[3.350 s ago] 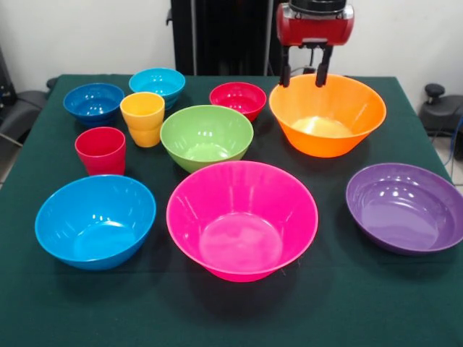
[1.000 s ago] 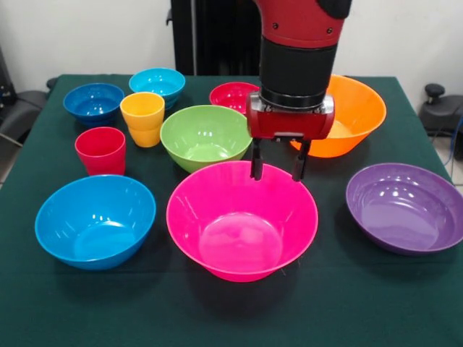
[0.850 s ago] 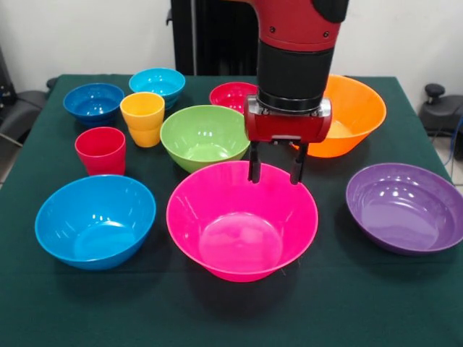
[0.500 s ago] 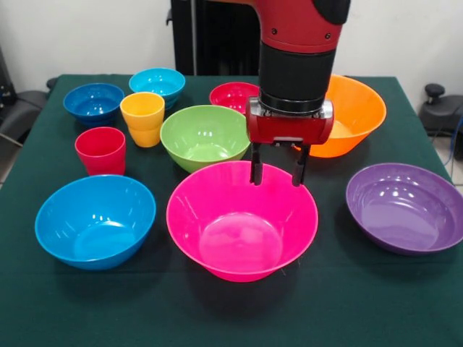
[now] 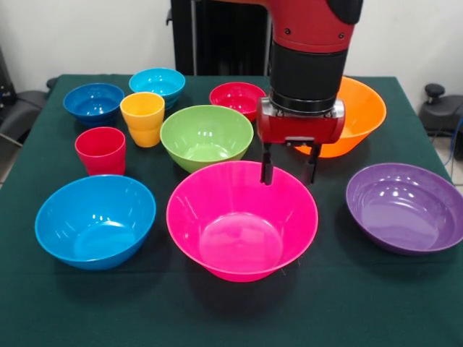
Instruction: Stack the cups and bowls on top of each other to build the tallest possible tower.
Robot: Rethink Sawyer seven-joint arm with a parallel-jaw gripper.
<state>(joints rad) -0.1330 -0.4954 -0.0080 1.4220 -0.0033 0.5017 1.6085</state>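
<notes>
My gripper grabs the large pink bowl (image 5: 241,220) by its rim (image 5: 282,173) next. That bowl then goes onto the large blue bowl, which is the bottom of the tower.
My gripper (image 5: 289,173) hangs open and empty over the far rim of the large pink bowl (image 5: 241,220), its fingers straddling nothing. The orange bowl (image 5: 354,116) is behind it, the purple bowl (image 5: 405,208) to the right. The green bowl (image 5: 206,136) and small red bowl (image 5: 235,96) sit left of the arm. The medium blue bowl (image 5: 95,220) is at front left. The red cup (image 5: 100,150) and yellow-orange cup (image 5: 142,118) stand upright at left. The dark blue bowl (image 5: 93,102) and light blue bowl (image 5: 157,83) are at the far left. Nothing is stacked.
The green cloth table (image 5: 347,303) carries all the pieces. The robot's black pedestal (image 5: 217,36) stands at the far edge. Dark chair parts show at both sides of the table.
The gripper has shifted to the right along the pink bowl's far rim and dropped slightly. It stays open. No bowl or cup has moved.
</notes>
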